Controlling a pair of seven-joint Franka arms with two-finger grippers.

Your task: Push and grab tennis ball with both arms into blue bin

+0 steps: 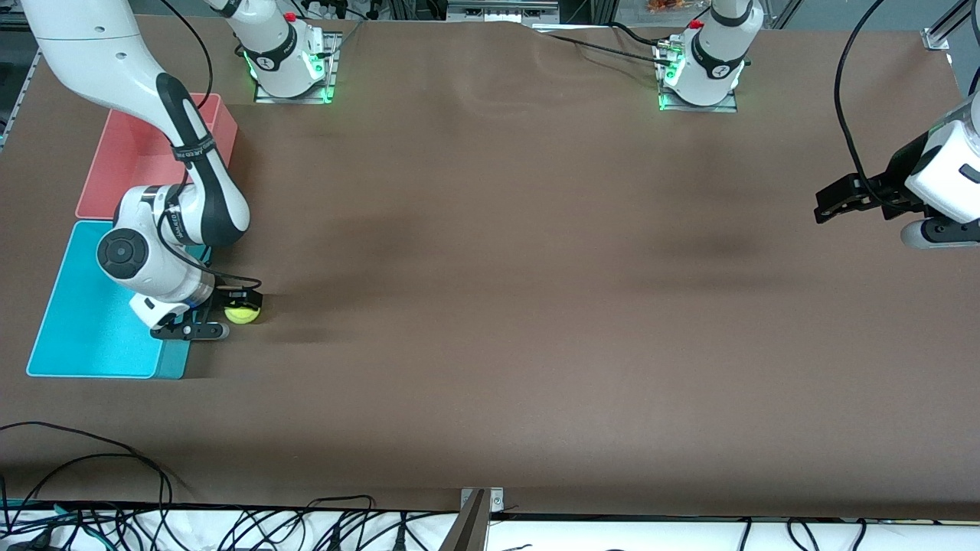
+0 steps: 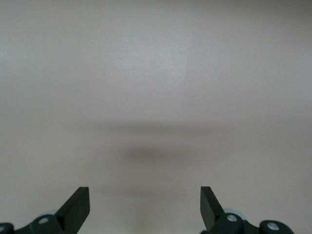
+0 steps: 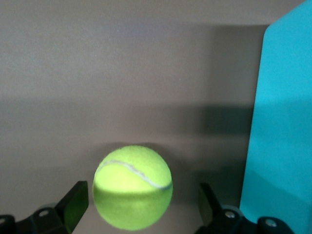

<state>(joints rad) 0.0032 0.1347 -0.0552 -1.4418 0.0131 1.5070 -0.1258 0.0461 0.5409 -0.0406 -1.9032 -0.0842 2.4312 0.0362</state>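
The robot's right gripper will grab the tennis ball (image 1: 243,312) by its fuzzy round sides next, so that it can then get the ball into the blue bin (image 1: 84,321).
The tennis ball (image 1: 243,312) lies on the brown table just outside the blue bin (image 1: 84,321), beside the bin's wall that faces the left arm's end. My right gripper (image 1: 233,314) is low at the table, open, with one finger on each side of the ball. In the right wrist view the ball (image 3: 132,192) sits between the open fingers of the right gripper (image 3: 144,207), nearer one finger, with the bin wall (image 3: 287,122) alongside. My left gripper (image 1: 833,203) waits open and empty over the table's left-arm end; the left wrist view shows only its fingers (image 2: 145,207) over bare table.
A pink-red bin (image 1: 130,161) stands beside the blue bin, farther from the front camera, partly covered by the right arm. Cables lie along the table's front edge (image 1: 230,520).
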